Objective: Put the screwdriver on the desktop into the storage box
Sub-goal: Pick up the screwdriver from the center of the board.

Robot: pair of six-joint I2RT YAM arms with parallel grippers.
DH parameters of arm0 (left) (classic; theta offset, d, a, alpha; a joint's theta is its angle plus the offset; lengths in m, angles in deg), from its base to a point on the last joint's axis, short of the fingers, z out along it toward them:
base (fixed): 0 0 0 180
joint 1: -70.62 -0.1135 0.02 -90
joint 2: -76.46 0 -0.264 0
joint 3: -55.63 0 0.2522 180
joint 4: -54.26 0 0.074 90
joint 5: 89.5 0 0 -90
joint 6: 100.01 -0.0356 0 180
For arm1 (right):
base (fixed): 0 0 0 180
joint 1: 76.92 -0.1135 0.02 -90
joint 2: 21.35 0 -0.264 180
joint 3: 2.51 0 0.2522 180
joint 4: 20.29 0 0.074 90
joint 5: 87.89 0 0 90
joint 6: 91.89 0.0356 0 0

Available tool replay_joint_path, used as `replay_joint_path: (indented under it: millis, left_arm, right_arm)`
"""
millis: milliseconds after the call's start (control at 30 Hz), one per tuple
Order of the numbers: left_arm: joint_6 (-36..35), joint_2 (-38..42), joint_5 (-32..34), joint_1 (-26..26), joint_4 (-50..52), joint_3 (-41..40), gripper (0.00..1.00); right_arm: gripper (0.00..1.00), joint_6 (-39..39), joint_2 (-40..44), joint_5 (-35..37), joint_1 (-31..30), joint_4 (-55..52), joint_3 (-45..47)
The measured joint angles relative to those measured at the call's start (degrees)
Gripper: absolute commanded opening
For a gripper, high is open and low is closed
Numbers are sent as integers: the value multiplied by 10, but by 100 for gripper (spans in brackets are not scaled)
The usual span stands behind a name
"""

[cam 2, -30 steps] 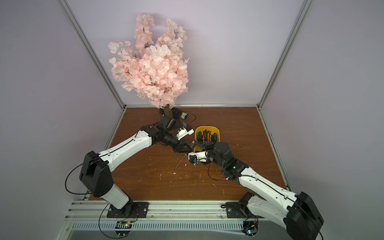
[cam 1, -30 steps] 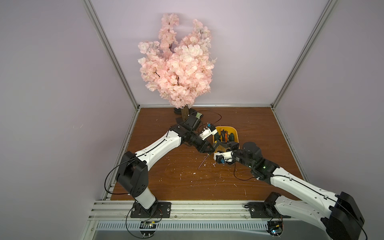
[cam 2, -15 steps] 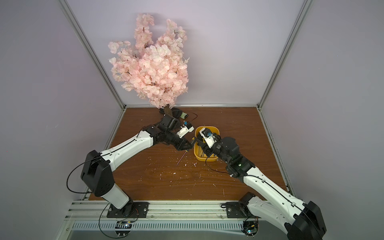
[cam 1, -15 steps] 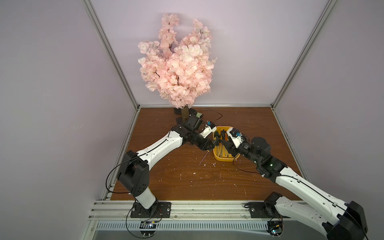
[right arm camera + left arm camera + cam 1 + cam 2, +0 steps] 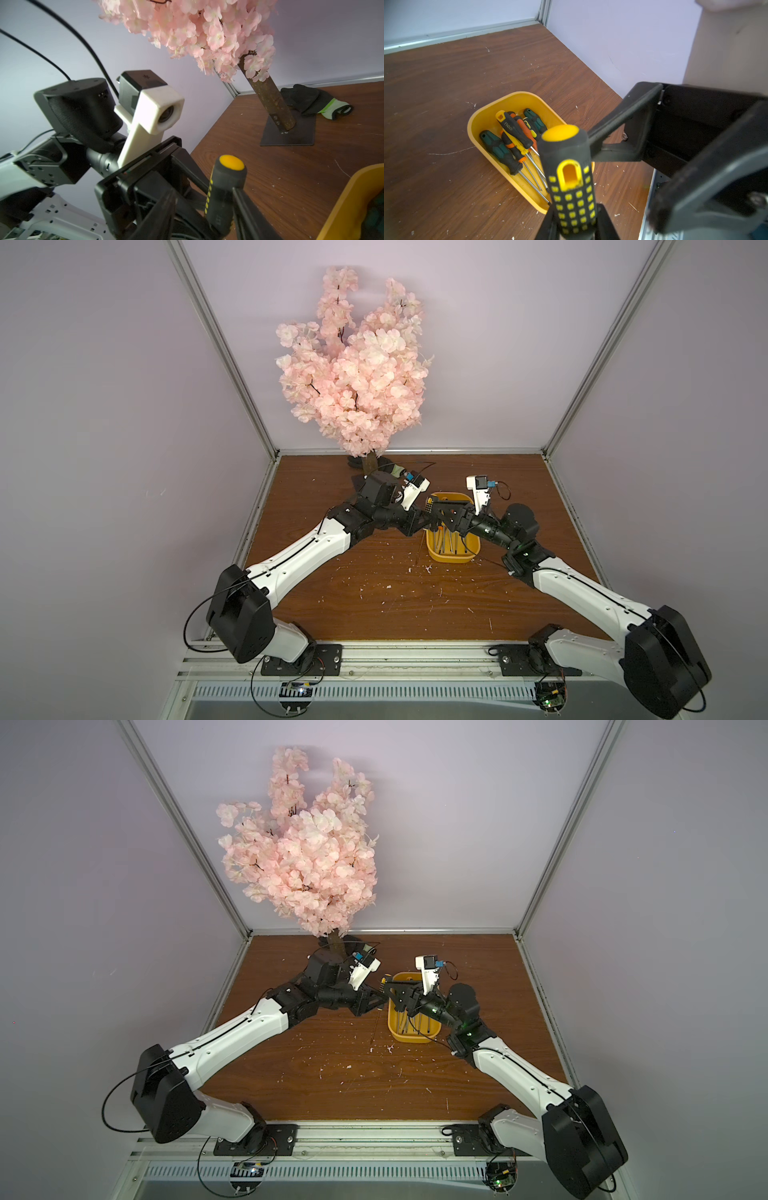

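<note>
Next, my right gripper grips the upper handle [image 5: 226, 180] while my left gripper holds the lower handle, to place the screwdriver into the storage box.
A screwdriver with a black-and-yellow handle [image 5: 571, 182] stands nearly upright beside the yellow storage box [image 5: 453, 561], shaft [image 5: 419, 547] pointing down at the desktop [image 5: 374, 593]. My left gripper [image 5: 576, 224] is shut on the lower handle. My right gripper [image 5: 204, 197] reaches over the box and straddles the upper handle [image 5: 225, 187]. One finger lies against it and the other stands off with a gap, so this gripper is open. Both top views show the two grippers meeting at the box's far left corner, at the handle [image 5: 382, 984].
Several other screwdrivers [image 5: 508, 143] lie in the box. A pink blossom tree [image 5: 357, 377] on a dark base plate [image 5: 288, 135] stands at the back, with a black glove [image 5: 307, 99] behind it. White flecks litter the board.
The right arm rose a little and shifted slightly, already close to the left gripper. Its jaws have narrowed around the handle. The left gripper kept its hold.
</note>
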Motion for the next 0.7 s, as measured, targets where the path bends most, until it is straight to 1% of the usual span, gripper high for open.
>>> replay_joint_path:
  millis: [67, 133, 233, 267, 367, 700]
  left_arm:
    - [6, 0, 11, 1, -8, -3, 1]
    - [10, 1, 18, 2, -14, -6, 1]
    - [12, 3, 27, 4, -21, -9, 1]
    - [13, 5, 28, 4, -23, -10, 0]
    - [13, 6, 30, 7, -26, -11, 0]
    - [14, 9, 36, 12, -29, -12, 0]
  right_arm:
    - [45, 30, -15, -8, 4, 28, 0]
    - [45, 52, -25, -10, 6, 47, 0]
    - [53, 66, -28, -12, 7, 56, 0]
    - [55, 67, -27, -12, 7, 56, 0]
    - [56, 63, -18, -10, 6, 46, 0]
    - [56, 35, -2, 0, 6, 3, -8]
